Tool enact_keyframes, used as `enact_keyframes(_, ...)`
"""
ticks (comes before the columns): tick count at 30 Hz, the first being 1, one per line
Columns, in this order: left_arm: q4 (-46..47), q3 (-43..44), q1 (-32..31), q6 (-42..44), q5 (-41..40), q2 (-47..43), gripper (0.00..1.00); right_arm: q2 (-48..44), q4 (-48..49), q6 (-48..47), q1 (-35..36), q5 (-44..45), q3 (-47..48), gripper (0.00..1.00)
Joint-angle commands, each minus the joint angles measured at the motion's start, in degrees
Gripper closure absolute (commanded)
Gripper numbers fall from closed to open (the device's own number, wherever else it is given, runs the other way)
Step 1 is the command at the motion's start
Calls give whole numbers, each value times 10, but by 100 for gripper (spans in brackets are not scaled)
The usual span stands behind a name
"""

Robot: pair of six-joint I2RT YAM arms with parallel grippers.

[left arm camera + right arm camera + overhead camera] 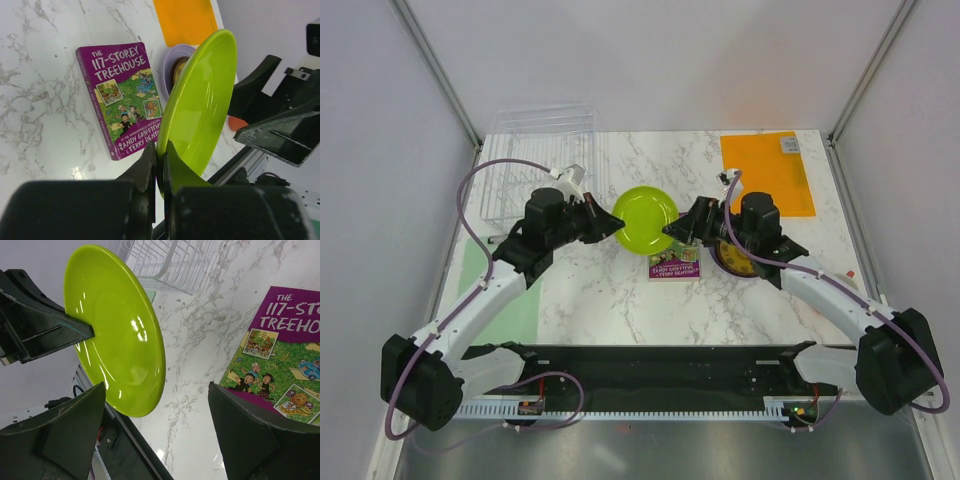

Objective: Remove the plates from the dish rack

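Note:
The plate's near rim [676, 219] [156, 396] dips between my fingers, so my right gripper should close on the plate's rim, as closing now would pinch it.
The lime green plate [645, 218] hangs tilted above the table's middle, its face turned up to the top camera. My left gripper [610, 222] is shut on its left rim, and the pinch shows in the left wrist view [160, 150] on the plate [200, 105]. My right gripper [675, 230] is open at the plate's right rim. In the right wrist view the plate [117, 325] sits just ahead of the wide-apart jaws of the right gripper [156, 386], nearer its left finger. The clear dish rack [542, 160] stands at the back left and looks empty. A lavender plate [172, 57] holds the yellow patterned one [178, 67]. The dark red plate is hidden.
A purple book [675, 265] lies flat under the plate. An orange mat [765, 172] lies at the back right, a pale green mat [505, 300] at the front left. Something orange-pink [235, 122] shows behind the plate.

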Motion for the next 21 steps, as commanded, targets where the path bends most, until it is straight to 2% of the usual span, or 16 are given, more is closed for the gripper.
enact_keyframes(1,54,-4,-21,-35,13,-19,98,22,65,16,13,7,-1,11)
enact_keyframes(2,57,-6,-23,-37,14,-21,98,26,68,17,14,1,-1,21)
enact_keyframes(3,61,-13,-25,-41,14,-23,98,33,76,18,14,-4,-1,38)
enact_keyframes(4,66,-17,-25,-42,18,-24,98,33,80,17,13,-7,-1,56)
enact_keyframes(5,65,-19,-27,-42,18,-28,98,33,81,17,14,-7,-1,85)
enact_keyframes(6,66,-27,-27,-43,16,-31,98,27,76,13,14,4,-2,100)
enact_keyframes(8,66,-36,-26,-44,1,-44,98,14,48,-2,14,21,0,100)
enact_keyframes(9,65,-47,-26,-43,-2,-47,94,0,34,-21,13,44,3,100)
enact_keyframes(10,62,-50,-27,-42,-12,-51,81,-8,20,-33,12,58,6,100)
enact_keyframes(11,58,-57,-27,-41,-18,-56,47,-18,-17,-42,12,73,16,100)
enact_keyframes(13,34,-61,-26,-32,-46,-61,27,-47,-61,-63,4,131,25,100)
enact_keyframes(15,12,-64,-26,-18,-84,-68,16,-72,-138,-83,-18,189,39,100)
enact_keyframes(16,-8,-64,-26,-11,-97,-73,2,-81,-180,-88,-29,204,40,100)
enact_keyframes(18,-30,-69,-26,6,-143,-87,0,-109,-208,-94,-81,227,28,100)
enact_keyframes(21,-52,-85,-26,22,-194,-112,0,-138,-243,-92,-176,203,0,100)
